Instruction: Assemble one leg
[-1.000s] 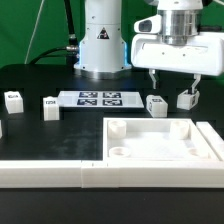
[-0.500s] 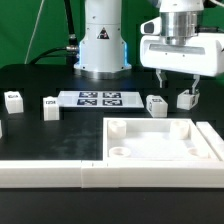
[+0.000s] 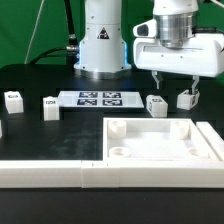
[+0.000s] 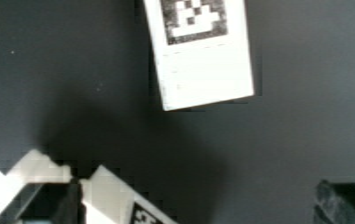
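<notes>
My gripper takes hold of the leg by its tagged body [image 3: 187,101] next, to assemble one leg into the corner of the large white square panel.
Several legs, small white blocks with tags, stand on the black table: two at the exterior view's left [image 3: 13,99] [image 3: 50,107] and two at the right [image 3: 156,104] [image 3: 186,99]. My gripper [image 3: 174,82] hangs open and empty just above the two right legs, touching neither. In the wrist view one tagged leg [image 4: 206,50] lies ahead of the open gripper [image 4: 192,205]. Another tagged leg [image 4: 121,195] sits close beside one finger [image 4: 41,205], not between the jaws.
The marker board [image 3: 98,99] lies in the middle of the table. The large white square panel [image 3: 200,135] with raised rim lies in front of the right legs. Long white bars [image 3: 45,172] run along the front edge. The robot base [image 3: 100,45] stands behind.
The gripper drifted slightly to the exterior view's right, then back left. It stays open above the right legs. No part has moved.
</notes>
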